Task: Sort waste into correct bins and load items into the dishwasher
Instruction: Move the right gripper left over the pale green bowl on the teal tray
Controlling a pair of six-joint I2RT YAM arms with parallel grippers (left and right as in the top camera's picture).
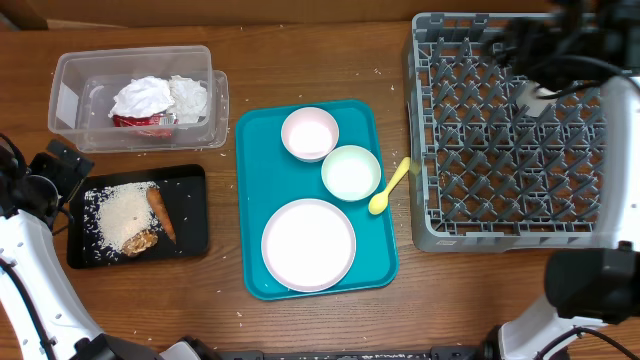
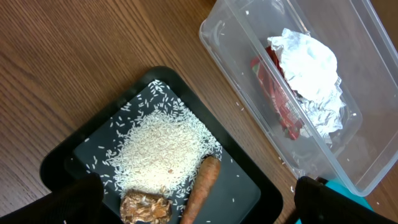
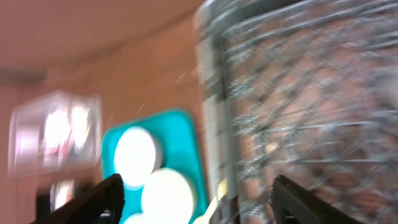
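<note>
I will next grip the cup's rim with my right gripper, on the side near the large plate. Then I can turn the pale green cup (image 1: 351, 172) with its opening down into the dishwasher rack.
The clear tub (image 1: 62, 75) holds crumpled aluminium foil (image 1: 160, 97) and the red-and-white wrapper (image 1: 140, 122). The black tray (image 1: 195, 215) holds rice (image 1: 122, 212), the carrot piece (image 1: 160, 212) and the brown chunk (image 1: 143, 241). On the teal tray (image 1: 258, 150) stand the white bowl (image 1: 310, 133), the pale green cup (image 1: 351, 172) and the large plate (image 1: 308, 244). I cannot make out the pink plate separately. The yellow spoon (image 1: 390, 187) lies at the teal tray's right edge. My left gripper (image 2: 196, 202) hangs open above the black tray (image 2: 249, 180). My right gripper (image 3: 199, 199) is open and empty over the grey rack (image 1: 425, 120); its view is blurred.
Loose rice grains lie on the wood around the tub (image 2: 236, 68) and the black tray. The rack's upright pegs fill the right side. My left arm (image 1: 30, 240) runs along the table's left edge.
</note>
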